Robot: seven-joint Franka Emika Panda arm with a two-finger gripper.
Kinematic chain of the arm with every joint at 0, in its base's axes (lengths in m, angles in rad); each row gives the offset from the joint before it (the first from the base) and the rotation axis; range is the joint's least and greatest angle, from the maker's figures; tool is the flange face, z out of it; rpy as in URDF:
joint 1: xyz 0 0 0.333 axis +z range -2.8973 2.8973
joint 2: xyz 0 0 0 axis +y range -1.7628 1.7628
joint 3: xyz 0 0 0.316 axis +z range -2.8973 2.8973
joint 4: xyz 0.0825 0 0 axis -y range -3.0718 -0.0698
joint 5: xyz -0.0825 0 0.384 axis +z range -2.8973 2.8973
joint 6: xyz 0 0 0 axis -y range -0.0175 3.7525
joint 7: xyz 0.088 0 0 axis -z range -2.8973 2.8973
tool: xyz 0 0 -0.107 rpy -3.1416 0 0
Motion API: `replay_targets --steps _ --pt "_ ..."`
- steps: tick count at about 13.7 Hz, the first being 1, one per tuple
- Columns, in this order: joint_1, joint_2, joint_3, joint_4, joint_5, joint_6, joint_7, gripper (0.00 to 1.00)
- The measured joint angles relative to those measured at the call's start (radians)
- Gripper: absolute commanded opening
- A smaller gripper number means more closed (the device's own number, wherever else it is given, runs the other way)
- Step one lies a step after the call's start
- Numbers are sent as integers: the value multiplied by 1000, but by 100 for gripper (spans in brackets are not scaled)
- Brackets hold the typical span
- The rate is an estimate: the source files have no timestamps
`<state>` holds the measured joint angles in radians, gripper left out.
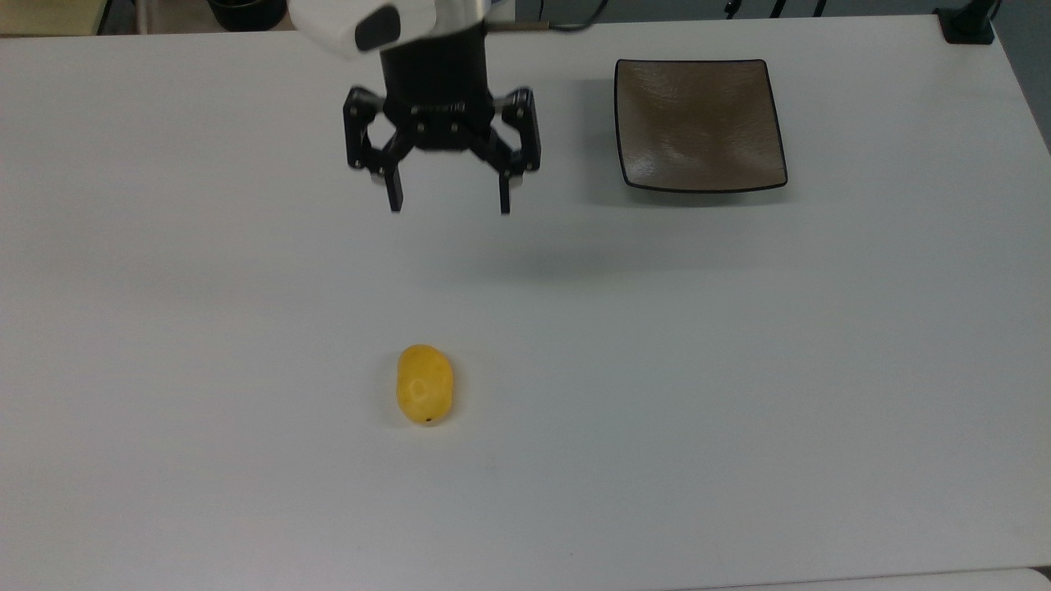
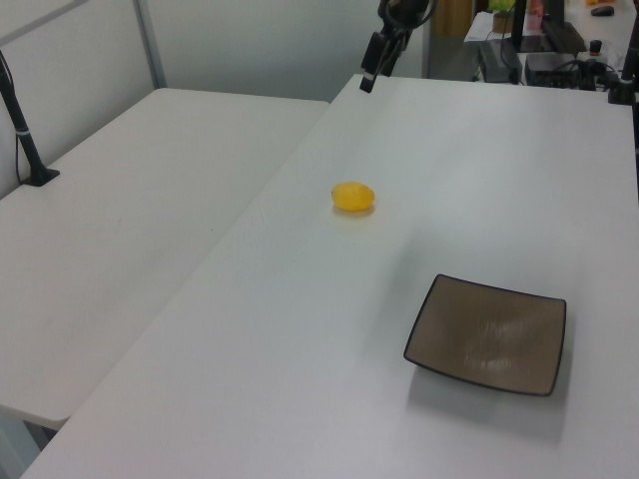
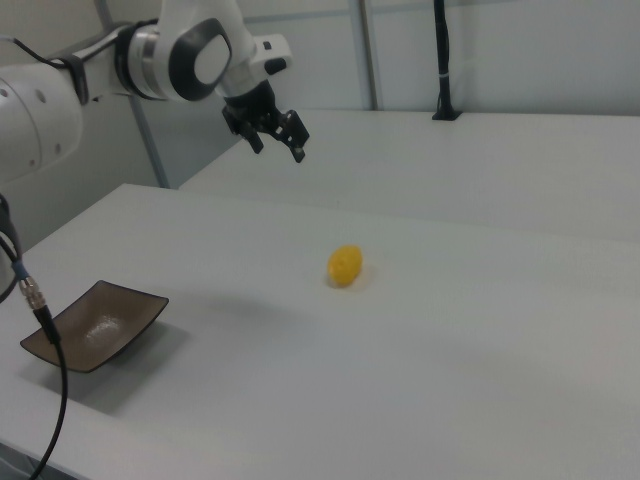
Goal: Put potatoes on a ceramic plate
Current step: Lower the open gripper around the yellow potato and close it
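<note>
The robot's gripper should next set the potato on the ceramic plate (image 2: pixel 488 334). For that, it should pick up the yellow potato by its rounded middle (image 2: pixel 353 197).
A small yellow oval potato (image 1: pixel 425 384) lies on the white table (image 1: pixel 739 369), also seen in the left view (image 2: pixel 353 197) and the right view (image 3: pixel 344 265). The square brownish-grey ceramic plate (image 1: pixel 699 123) sits empty at the top view's upper right, and shows in the left view (image 2: pixel 489 334) and right view (image 3: pixel 94 324). My black gripper (image 1: pixel 450 206) hangs open in the air, well above the table, left of the plate and behind the potato in the top view, with nothing between its fingers. It is also in the left view (image 2: pixel 368 80) and right view (image 3: pixel 283 143).
A second white table (image 2: pixel 120 220) adjoins on the left view's left, with a black post (image 2: pixel 25 140) on it. A black clamp (image 1: pixel 967 25) sits at the top view's upper right corner. A cable (image 3: pixel 45 370) hangs near the plate in the right view.
</note>
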<state>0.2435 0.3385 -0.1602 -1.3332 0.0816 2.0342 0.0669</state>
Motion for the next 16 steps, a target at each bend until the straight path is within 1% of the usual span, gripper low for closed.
replay_targets --steps 4,11,16 --pt "-34 126 0 66 0 61 0 100" --pt "-54 261 1 82 0 117 0 100" --pt "-59 320 1 89 0 142 0 100"
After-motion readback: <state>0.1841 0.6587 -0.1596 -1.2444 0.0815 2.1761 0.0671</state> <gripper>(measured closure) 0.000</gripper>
